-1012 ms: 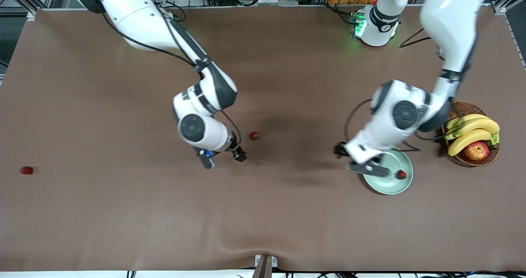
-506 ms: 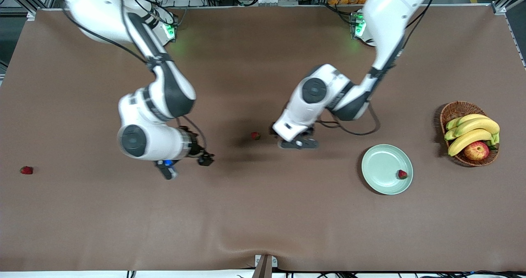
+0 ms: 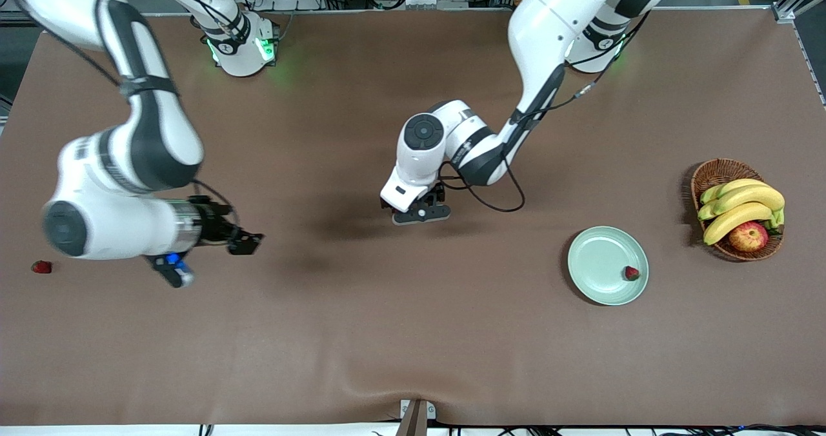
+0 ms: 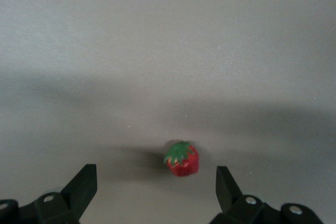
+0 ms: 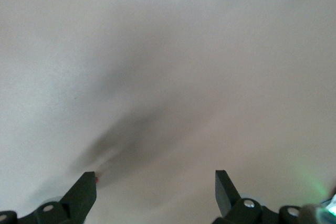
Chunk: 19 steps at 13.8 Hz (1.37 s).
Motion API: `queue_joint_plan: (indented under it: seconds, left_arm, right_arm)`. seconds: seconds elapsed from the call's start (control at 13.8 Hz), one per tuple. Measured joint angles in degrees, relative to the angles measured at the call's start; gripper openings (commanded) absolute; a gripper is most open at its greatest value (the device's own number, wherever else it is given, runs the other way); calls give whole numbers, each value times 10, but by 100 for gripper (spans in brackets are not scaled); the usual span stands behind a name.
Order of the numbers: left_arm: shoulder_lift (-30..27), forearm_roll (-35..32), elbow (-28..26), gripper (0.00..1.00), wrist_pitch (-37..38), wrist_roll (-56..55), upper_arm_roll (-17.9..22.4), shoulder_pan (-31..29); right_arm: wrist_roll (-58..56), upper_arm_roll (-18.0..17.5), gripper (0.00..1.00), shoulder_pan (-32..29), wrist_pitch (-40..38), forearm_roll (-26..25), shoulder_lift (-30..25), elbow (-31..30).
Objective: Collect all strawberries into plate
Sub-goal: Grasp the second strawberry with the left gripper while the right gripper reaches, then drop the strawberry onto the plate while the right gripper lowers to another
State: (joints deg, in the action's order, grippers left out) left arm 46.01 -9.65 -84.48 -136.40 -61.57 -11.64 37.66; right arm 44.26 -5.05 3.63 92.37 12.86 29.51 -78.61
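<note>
My fingers stop short of the strawberry on the table, so closing my left gripper now would miss it. I should lower the gripper about 4 cm first, then close on the strawberry.
One strawberry (image 3: 631, 273) lies on the pale green plate (image 3: 600, 262), close to its rim. A second strawberry (image 4: 182, 159) lies on the brown table, just ahead of my left gripper (image 4: 156, 174) and nearer one of its open fingers. In the front view my left gripper (image 3: 419, 211) hangs over the table's middle and hides that berry. A third strawberry (image 3: 42, 267) lies at the right arm's end of the table. My right gripper (image 3: 210, 258) hovers open and empty over bare table between the middle and that berry; the right wrist view shows the right gripper (image 5: 155, 174) with only table under it.
A brown wicker basket (image 3: 716, 171) with bananas (image 3: 742, 204) and a red-yellow apple (image 3: 748, 236) stands beside the plate at the left arm's end. The brown cloth has a small ridge (image 3: 387, 375) near the front edge.
My left arm swung from over the plate to over the middle strawberry. My right arm moved from the middle toward its own end of the table. Both grippers stayed open.
</note>
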Motion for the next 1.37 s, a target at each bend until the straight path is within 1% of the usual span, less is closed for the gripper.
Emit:
queue_joint_plan:
  seconds: [0.22,0.58,0.72,0.8,0.94,1.01,1.16,1.3,1.37]
  left_arm:
    - [22,0,6,100,-34,-13,4,5]
    - [37,0,11,100,-44,-14,6,11]
    - [41,0,13,100,-45,-14,12,20]
    - [43,0,14,93,-45,-14,14,24]
    - [45,0,15,70,-45,-14,16,29]
    - [45,0,15,61,-45,-14,16,29]
    - [45,0,16,35,-45,-14,17,29]
    - [45,0,16,26,-45,-14,19,29]
    - [46,0,16,18,-45,-14,20,29]
  right_arm:
    - [-129,1,100,-58,-20,-32,-15,-6]
    - [-318,2,100,-140,-23,-81,-28,-33]
    - [-379,2,100,-165,-21,-113,-36,-43]
    - [-409,2,100,-176,-15,-123,-42,-48]
    - [-487,3,100,-206,19,-132,-55,-70]
    - [-527,3,100,-225,47,-133,-60,-87]
    - [-585,5,100,-262,106,-154,-64,-121]
    - [-616,5,100,-287,146,-167,-64,-147]
    - [-628,5,100,-295,160,-169,-64,-156]
